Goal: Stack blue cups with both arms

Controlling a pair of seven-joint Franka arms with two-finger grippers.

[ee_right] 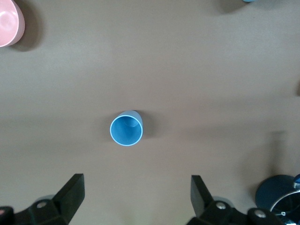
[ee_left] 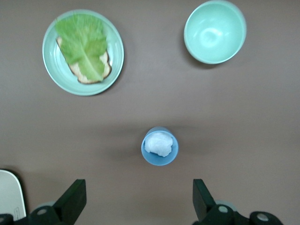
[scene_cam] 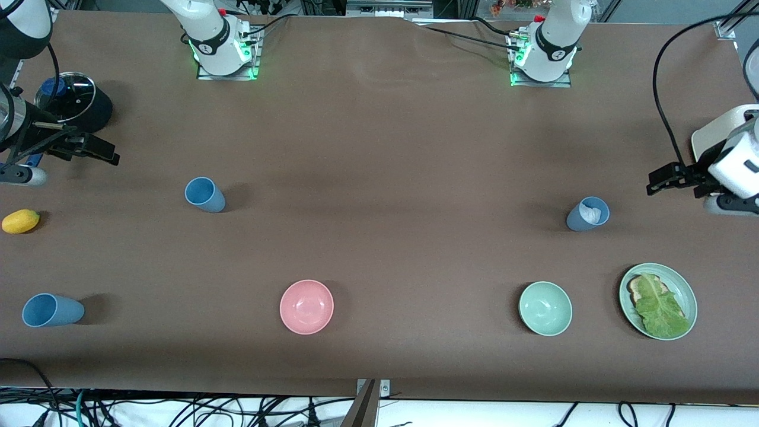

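My left gripper next grabs the slate-blue cup by its rim [scene_cam: 608, 213] [ee_left: 142, 149] and sets it down near the middle of the table, closer to the sky-blue cups for stacking.
A sky-blue cup [scene_cam: 204, 194] stands open end up toward the right arm's end of the table; it also shows in the right wrist view [ee_right: 126, 129]. A second sky-blue cup [scene_cam: 52, 310] sits nearer the front camera. A duller slate-blue cup [scene_cam: 587, 214] with crumpled white paper in it stands toward the left arm's end; it also shows in the left wrist view [ee_left: 160, 146]. My right gripper [scene_cam: 109, 155] hangs open and empty over the table between the pot and the first cup. My left gripper [scene_cam: 655, 181] hangs open and empty beside the slate-blue cup.
A pink bowl [scene_cam: 306, 306] and a green bowl [scene_cam: 545, 308] sit near the front edge. A green plate [scene_cam: 682, 284] holds toast and lettuce. A dark pot with a glass lid [scene_cam: 71, 98] and a yellow fruit [scene_cam: 21, 220] lie at the right arm's end.
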